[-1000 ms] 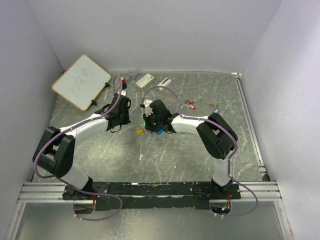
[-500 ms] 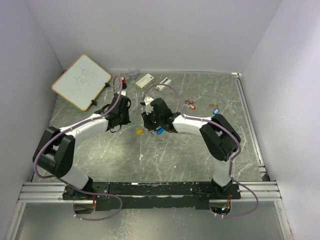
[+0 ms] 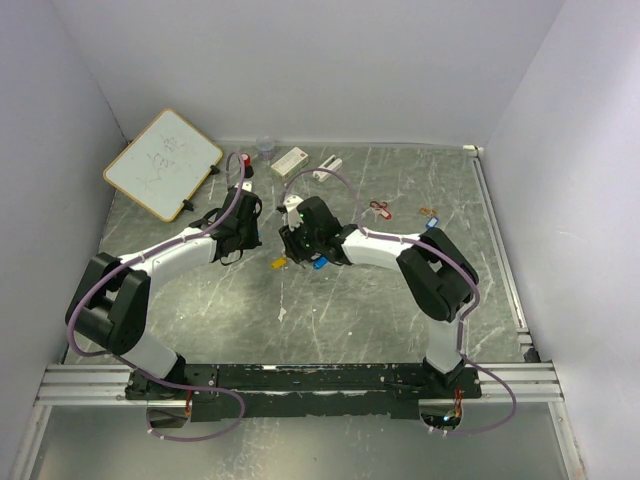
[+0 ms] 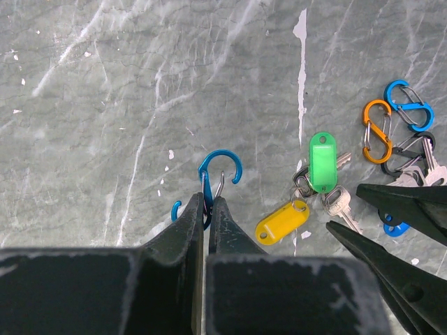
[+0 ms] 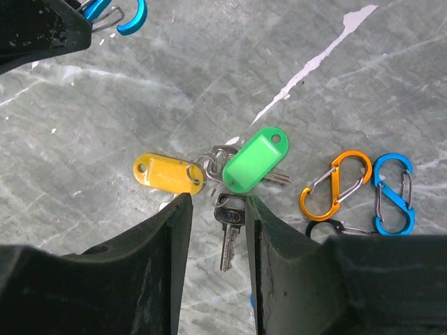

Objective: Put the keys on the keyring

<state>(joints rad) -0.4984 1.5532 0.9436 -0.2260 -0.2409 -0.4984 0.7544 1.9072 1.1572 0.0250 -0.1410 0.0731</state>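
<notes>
I need to put the silver key (image 4: 336,200) on the blue carabiner keyring, so next I should grab the key with my right gripper at its ring end, beside the green tag (image 4: 323,162).
My left gripper (image 4: 207,199) is shut on a blue carabiner keyring (image 4: 220,167), held just above the table; it also shows in the right wrist view (image 5: 122,14). To its right lies a bunch of silver keys with a yellow tag (image 4: 281,222) and a green tag (image 4: 323,162). My right gripper (image 5: 218,202) is open, its jaws standing on either side of a silver key (image 5: 229,230), just below the yellow tag (image 5: 167,173) and green tag (image 5: 255,159). In the top view both grippers (image 3: 258,238) (image 3: 298,250) meet near the yellow tag (image 3: 279,263).
An orange carabiner (image 5: 335,185) and a blue carabiner (image 5: 392,194) lie right of the keys. Red keys (image 3: 378,208) and an orange piece (image 3: 430,212) lie farther right. A whiteboard (image 3: 163,163), a red-capped cylinder (image 3: 245,163) and white blocks (image 3: 290,160) stand at the back.
My right gripper has shifted a little left and back over the key bunch, and now covers the green tag in the top view. The left arm has not moved.
</notes>
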